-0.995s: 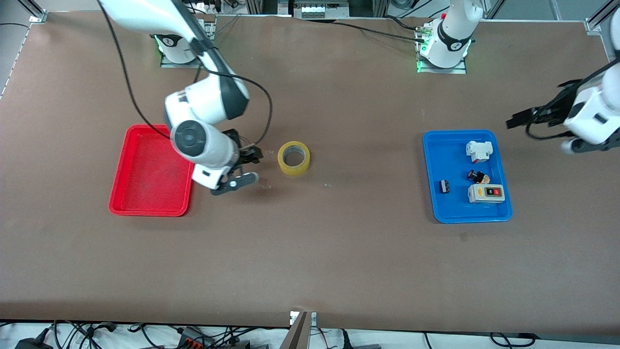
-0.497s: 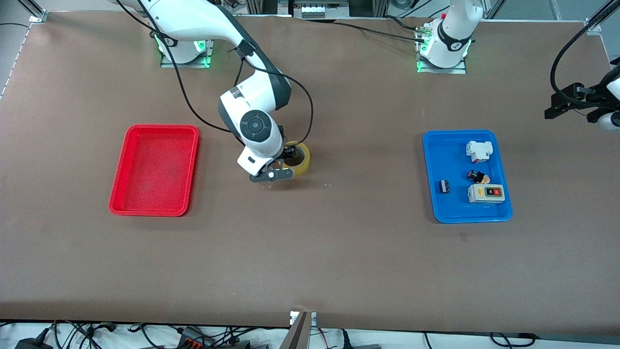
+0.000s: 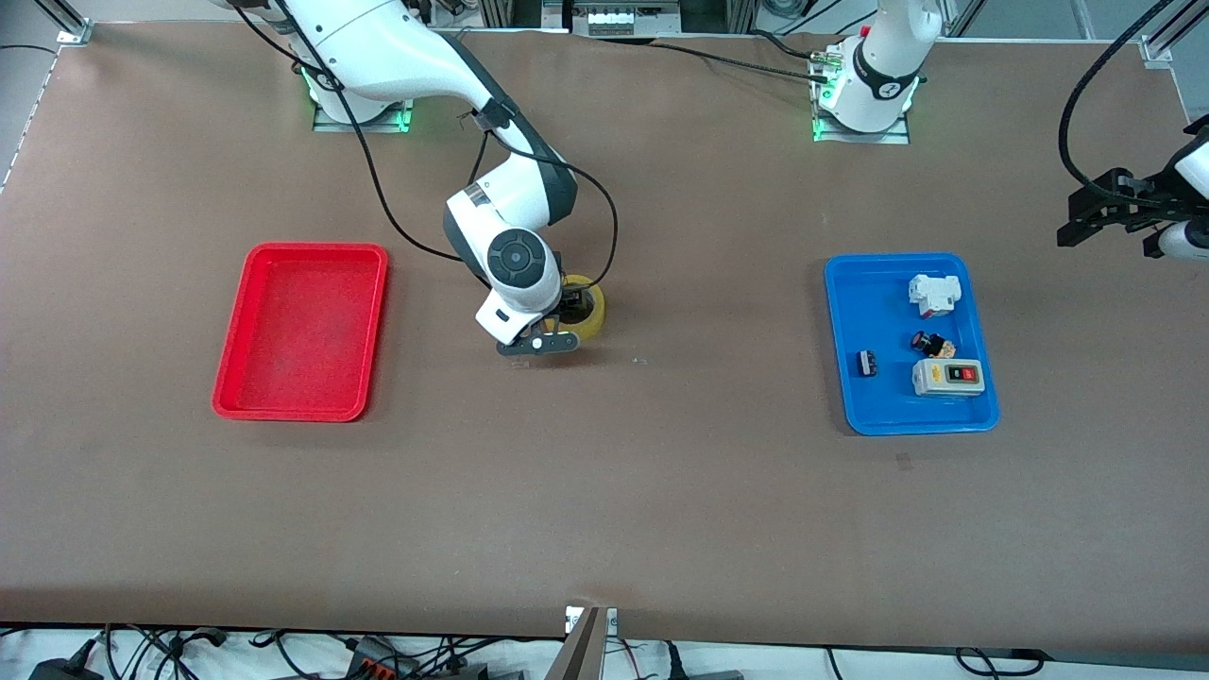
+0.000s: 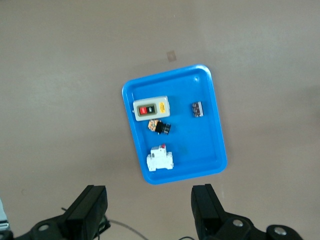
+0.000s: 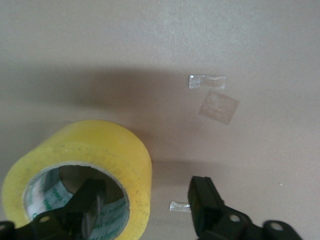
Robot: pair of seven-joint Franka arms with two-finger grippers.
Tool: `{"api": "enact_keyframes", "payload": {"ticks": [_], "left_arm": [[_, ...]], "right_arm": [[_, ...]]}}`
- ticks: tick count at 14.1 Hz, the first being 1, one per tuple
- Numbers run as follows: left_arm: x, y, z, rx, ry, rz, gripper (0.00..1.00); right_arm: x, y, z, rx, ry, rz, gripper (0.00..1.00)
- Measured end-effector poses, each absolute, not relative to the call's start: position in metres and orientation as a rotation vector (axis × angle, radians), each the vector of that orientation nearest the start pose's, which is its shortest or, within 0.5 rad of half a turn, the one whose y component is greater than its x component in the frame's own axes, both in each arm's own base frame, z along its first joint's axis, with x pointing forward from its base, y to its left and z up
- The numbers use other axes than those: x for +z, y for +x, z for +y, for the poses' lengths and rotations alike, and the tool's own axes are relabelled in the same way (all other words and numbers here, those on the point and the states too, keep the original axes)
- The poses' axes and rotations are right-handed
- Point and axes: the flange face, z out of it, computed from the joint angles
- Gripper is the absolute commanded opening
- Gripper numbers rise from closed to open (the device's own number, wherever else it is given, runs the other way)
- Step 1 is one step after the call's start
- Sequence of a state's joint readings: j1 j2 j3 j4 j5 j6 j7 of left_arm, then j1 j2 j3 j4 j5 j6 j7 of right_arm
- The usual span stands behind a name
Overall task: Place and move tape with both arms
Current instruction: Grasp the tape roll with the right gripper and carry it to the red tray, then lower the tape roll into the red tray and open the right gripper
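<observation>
The fingers of my right gripper are inside the tape's core and outside the tape's side. My right gripper needs to close on the tape now.
The yellow tape roll lies flat on the table between the two trays, partly covered by the right arm's wrist. In the right wrist view the tape fills the near corner. My right gripper is open and straddles the roll's wall: one finger is inside the core, the other outside it. It shows in the front view low over the tape. My left gripper is open and empty, high above the table beside the blue tray, at the left arm's end of the table.
A red tray lies empty toward the right arm's end. The blue tray holds a grey switch box, a white breaker and small parts. Small scraps of clear tape stick to the table near the roll.
My right gripper moved from beside the red tray over to the tape and came down with its fingers around the roll's wall. My left gripper drew up and outward, off toward the table's end.
</observation>
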State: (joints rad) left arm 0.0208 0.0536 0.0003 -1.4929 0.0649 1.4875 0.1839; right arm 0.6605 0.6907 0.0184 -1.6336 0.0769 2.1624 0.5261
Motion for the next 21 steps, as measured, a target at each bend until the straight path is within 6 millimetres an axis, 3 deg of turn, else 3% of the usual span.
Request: {"api": "enact_keyframes", "payload": {"ticks": [2, 7, 9, 10, 12, 14, 16, 18, 21], "left_arm": [[0.618, 0.563, 0.022, 0.133, -3.074, 0.239, 1.00], [0.616, 0.559, 0.028, 0.176, -3.077, 0.223, 1.00], [0.616, 0.559, 0.030, 0.178, -3.086, 0.217, 1.00], [0.617, 0.558, 0.032, 0.177, -3.088, 0.213, 1.00], [0.618, 0.557, 0.031, 0.170, -3.112, 0.210, 1.00], [0.622, 0.556, 0.030, 0.158, -3.139, 0.206, 1.00], [0.626, 0.553, 0.031, 0.146, -3.145, 0.185, 1.00], [0.630, 0.552, 0.033, 0.131, -3.146, 0.132, 1.00], [0.636, 0.549, 0.034, 0.100, -3.146, 0.021, 1.00]], "right_arm": [[0.200, 0.520, 0.424, 0.277, -3.158, -0.164, 0.01], [0.215, 0.530, 0.427, 0.228, -3.146, -0.158, 0.00], [0.245, 0.553, 0.418, 0.151, -3.129, -0.114, 0.00], [0.266, 0.568, 0.404, 0.117, -3.121, -0.070, 0.00], [0.304, 0.603, 0.342, 0.120, -3.125, 0.017, 0.00], [0.324, 0.639, 0.245, 0.179, -3.125, -0.020, 0.00], [0.324, 0.656, 0.143, 0.260, -3.116, 0.026, 0.00], [0.314, 0.651, 0.065, 0.331, -3.115, 0.074, 0.00], [0.296, 0.628, 0.005, 0.394, -3.141, 0.063, 0.00]]}}
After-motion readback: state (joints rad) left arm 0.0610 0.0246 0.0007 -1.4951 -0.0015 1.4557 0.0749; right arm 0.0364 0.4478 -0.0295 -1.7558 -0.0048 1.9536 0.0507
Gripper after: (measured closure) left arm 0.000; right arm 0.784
